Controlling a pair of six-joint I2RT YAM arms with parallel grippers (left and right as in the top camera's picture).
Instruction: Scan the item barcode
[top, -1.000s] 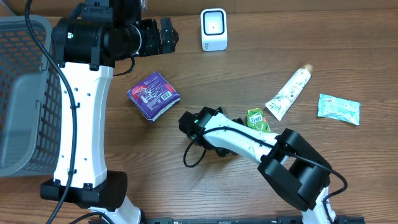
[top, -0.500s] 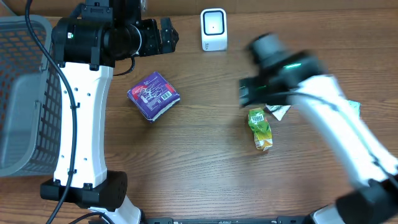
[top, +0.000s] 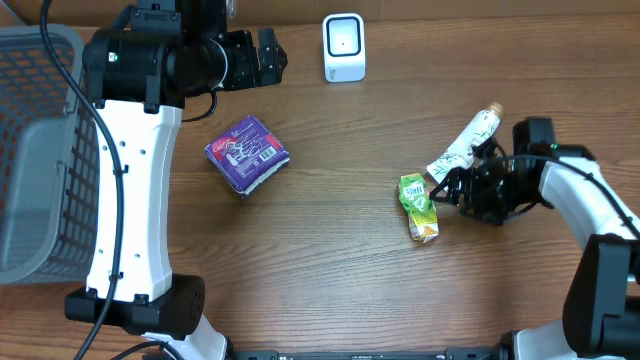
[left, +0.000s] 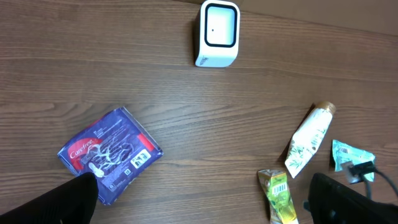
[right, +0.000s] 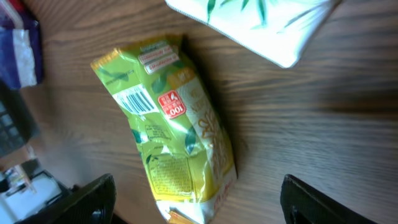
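Note:
My right gripper should next hold the snack pouch across its yellow end (top: 423, 224) (right: 183, 182), away from the barcode, so the barcode stays uncovered to scan.
A green and yellow snack pouch (top: 419, 207) lies flat on the wooden table, barcode label up (right: 135, 99). My right gripper (top: 458, 189) hovers just right of it. In the right wrist view the gripper (right: 199, 208) is open, its dark fingers (right: 93, 199) standing wide on either side of the pouch's (right: 180, 143) lower end without touching it. The white barcode scanner (top: 344, 47) stands at the back centre. My left gripper (top: 265, 58) is raised near the back left, open (left: 202, 208) and holding nothing. The pouch (left: 280, 196) also shows in the left wrist view.
A purple pack (top: 247, 152) lies left of centre. A white tube (top: 465, 147) lies right beside my right gripper, and a teal sachet (left: 351, 155) shows past it. A grey basket (top: 40, 150) fills the left edge.
My right arm has swept from the pouch's left side across to its right. It now sits low beside the pouch. The left arm has not moved.

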